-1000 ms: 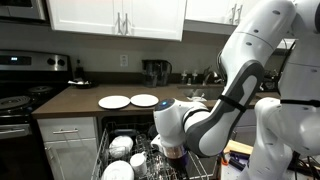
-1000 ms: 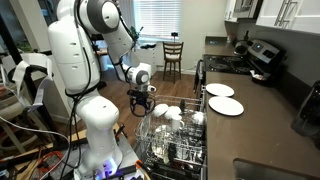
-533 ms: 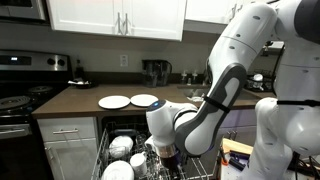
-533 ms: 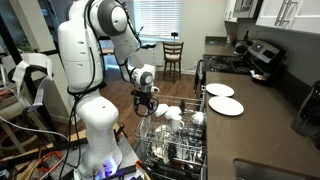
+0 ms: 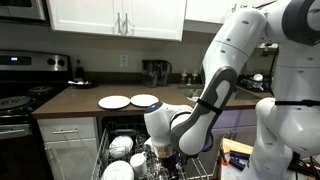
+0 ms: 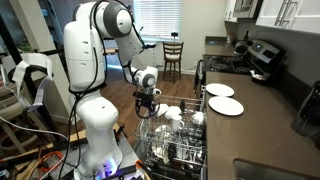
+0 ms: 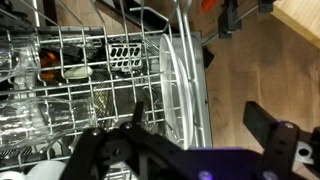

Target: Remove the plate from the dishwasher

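Note:
The gripper isn't ready to close on the plate's rim and should go lower first: in the wrist view the plate's rim (image 7: 185, 98) is below and between its wide-open fingers.
The dishwasher (image 5: 126, 129) stands open under the counter, and its grey wire rack (image 6: 176, 150) is pulled out and holds several white dishes. In the wrist view a clear glass plate (image 7: 183, 90) stands on edge at the rack's outer side. My gripper (image 7: 200, 125) is open above that side of the rack, and the plate's rim lies between the two fingers without touching them. The gripper also shows in both exterior views (image 5: 165, 155) (image 6: 148, 100), just above the rack's edge.
Two white plates (image 5: 114, 102) (image 5: 145, 100) lie on the brown counter (image 6: 255, 125). A black stove (image 5: 15, 85) stands beside the cabinet. Wooden floor (image 7: 260, 70) lies beside the rack. The robot's white base (image 6: 100, 125) stands close to the rack.
The arm has shifted a little toward the rack and lower. The gripper stays open. The dishes have not moved.

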Robot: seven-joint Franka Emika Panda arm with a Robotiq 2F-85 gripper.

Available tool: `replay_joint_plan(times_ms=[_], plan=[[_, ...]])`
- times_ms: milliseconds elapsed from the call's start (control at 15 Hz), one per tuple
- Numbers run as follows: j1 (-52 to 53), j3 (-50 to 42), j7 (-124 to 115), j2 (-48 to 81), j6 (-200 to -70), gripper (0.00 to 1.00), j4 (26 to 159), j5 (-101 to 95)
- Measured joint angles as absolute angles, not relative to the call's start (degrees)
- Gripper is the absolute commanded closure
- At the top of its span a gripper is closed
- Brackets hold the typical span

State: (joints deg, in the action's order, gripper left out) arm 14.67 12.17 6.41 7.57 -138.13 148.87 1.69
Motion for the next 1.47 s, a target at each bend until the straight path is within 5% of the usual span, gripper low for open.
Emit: replay_joint_plan(times_ms=[600, 733, 1467], plan=[[14.6, 12.2, 6.4, 9.8, -143.6, 0.0, 149.0, 1.7], [14.5, 12.0, 6.4, 10.8, -144.5, 0.27, 149.0, 1.6], [12.4, 12.3, 9.1, 14.2, -144.4, 0.95, 148.9, 1.8]])
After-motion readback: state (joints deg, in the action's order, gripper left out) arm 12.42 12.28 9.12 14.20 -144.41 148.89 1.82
